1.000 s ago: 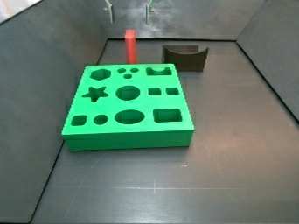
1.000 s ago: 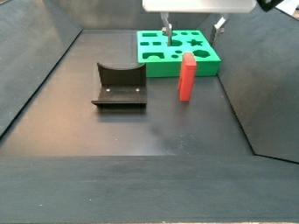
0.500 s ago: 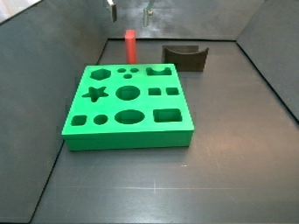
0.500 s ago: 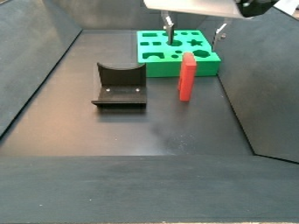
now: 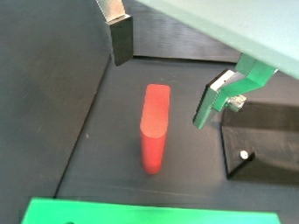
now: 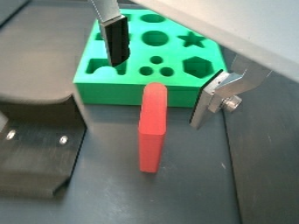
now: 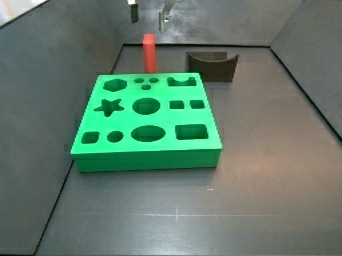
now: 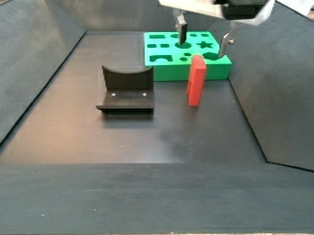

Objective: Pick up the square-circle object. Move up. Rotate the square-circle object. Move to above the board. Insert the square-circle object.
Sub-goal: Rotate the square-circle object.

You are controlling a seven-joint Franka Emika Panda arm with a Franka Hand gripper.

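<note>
My gripper is going to grab the square-circle object by its top end (image 7: pixel 150 40) (image 5: pixel 156 107) next, so its bottom end stays free to go into the board.
The square-circle object is a small red peg (image 7: pixel 150 47) standing upright on the dark floor beside the board; it also shows in the other side view (image 8: pixel 196 81) and in both wrist views (image 5: pixel 155 122) (image 6: pixel 153 122). The board is a large green slab (image 7: pixel 147 120) with shaped holes, seen also in a side view (image 8: pixel 185 55) and in both wrist views (image 6: pixel 152 52) (image 5: pixel 152 212). My gripper (image 7: pixel 148 13) (image 8: pixel 207 32) hangs above the peg, open and empty. In both wrist views the gripper (image 5: pixel 167 70) (image 6: pixel 163 70) has one finger on each side of the peg, well above it.
The dark fixture (image 7: pixel 213 65) (image 8: pixel 125 89) stands on the floor beside the peg, also seen in both wrist views (image 6: pixel 35 140) (image 5: pixel 263 140). Grey walls enclose the floor on the sides and back.
The gripper has turned above the peg, still open. The peg, board and fixture have not moved.
</note>
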